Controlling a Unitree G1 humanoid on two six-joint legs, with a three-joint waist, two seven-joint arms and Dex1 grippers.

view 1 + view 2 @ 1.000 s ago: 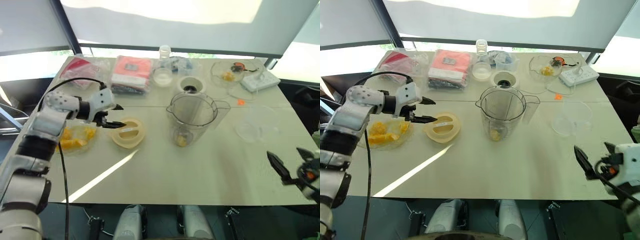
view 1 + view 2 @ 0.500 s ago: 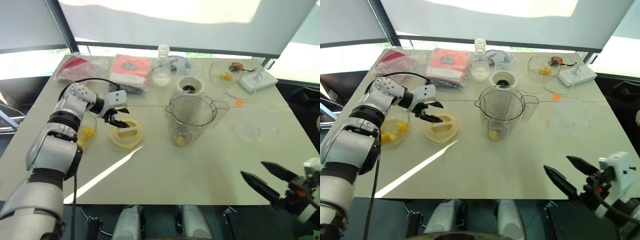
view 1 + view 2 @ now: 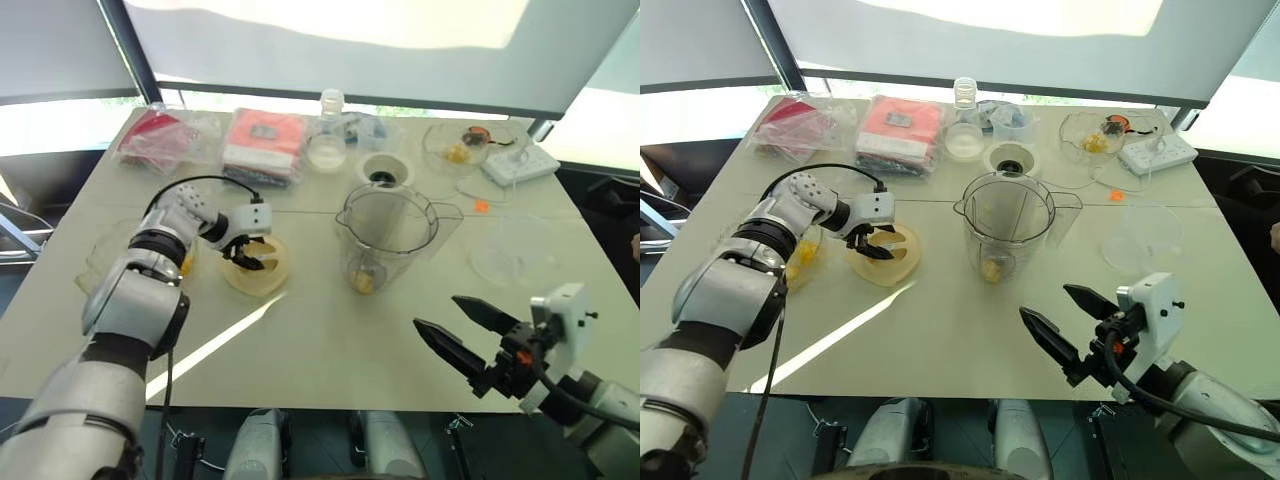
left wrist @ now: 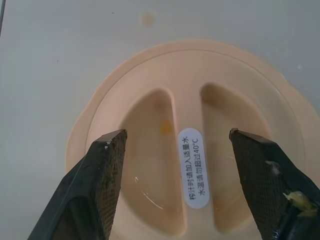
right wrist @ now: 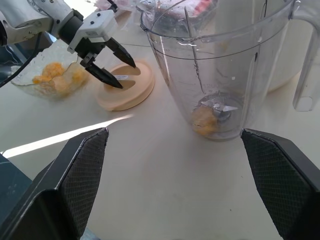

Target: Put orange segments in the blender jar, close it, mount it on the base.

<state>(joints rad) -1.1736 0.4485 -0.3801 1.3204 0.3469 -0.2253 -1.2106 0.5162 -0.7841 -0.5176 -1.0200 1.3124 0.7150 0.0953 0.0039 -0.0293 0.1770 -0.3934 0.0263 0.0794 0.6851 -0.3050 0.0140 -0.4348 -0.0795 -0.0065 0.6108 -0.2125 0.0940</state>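
Observation:
My left gripper grabs the lid by its narrow raised middle line (image 4: 193,162) next, since the lid's round disc spreads wider than the gripper's open fingers.
The blender jar (image 3: 386,232) stands upright mid-table with an orange segment (image 3: 364,282) beside the blade at its bottom. The white base (image 3: 382,170) sits just behind it. More orange segments (image 5: 56,79) lie in a shallow clear bowl (image 5: 27,87) at the left, partly hidden by my left arm. My left gripper (image 3: 246,256) is open and points down just over the cream lid (image 4: 190,145), its fingers straddling the lid's ridge. My right gripper (image 3: 436,312) hovers open over the table's front right, aimed at the jar, with nothing held.
Red and pink packets (image 3: 262,145) and a small clear bottle (image 3: 327,145) line the far edge. A glass bowl of scraps (image 3: 457,145) and a power strip (image 3: 520,165) sit far right. An empty clear bowl (image 3: 515,250) lies right of the jar.
My left gripper moved down and right from beside the segment bowl to over the lid. My right gripper swung in from the table's right edge toward the front centre.

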